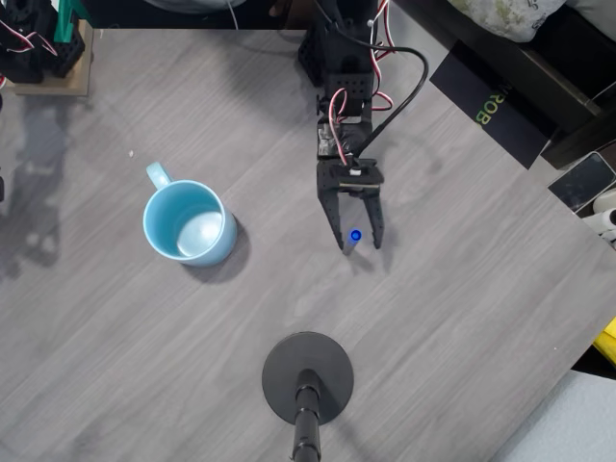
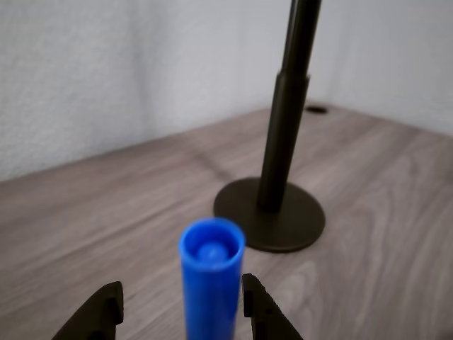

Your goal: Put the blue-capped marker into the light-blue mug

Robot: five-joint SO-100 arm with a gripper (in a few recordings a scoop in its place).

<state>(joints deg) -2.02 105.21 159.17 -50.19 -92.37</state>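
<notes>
My gripper should next grab the blue-capped marker by its blue cap [image 1: 355, 236], so that it can put the marker into the light-blue mug [image 1: 188, 223].
The blue-capped marker [image 1: 356, 235] stands upright on the wooden table and shows as a small blue dot in the overhead view. In the wrist view its blue cap [image 2: 211, 283] rises between my fingers. My gripper [image 1: 358, 241] is open around it. The right finger [image 2: 258, 308] sits close against the cap, while the left finger [image 2: 102, 315] stands clearly apart from it. The light-blue mug [image 1: 188, 223] stands upright to the left in the overhead view, well apart from the gripper. Its handle points to the upper left and its inside holds nothing.
A black stand with a round base [image 1: 308, 377] and an upright pole [image 2: 287, 113] stands just in front of the gripper. A black box [image 1: 491, 106] and a phone [image 1: 582, 181] lie at the right edge. A wooden block [image 1: 67, 77] sits at the top left.
</notes>
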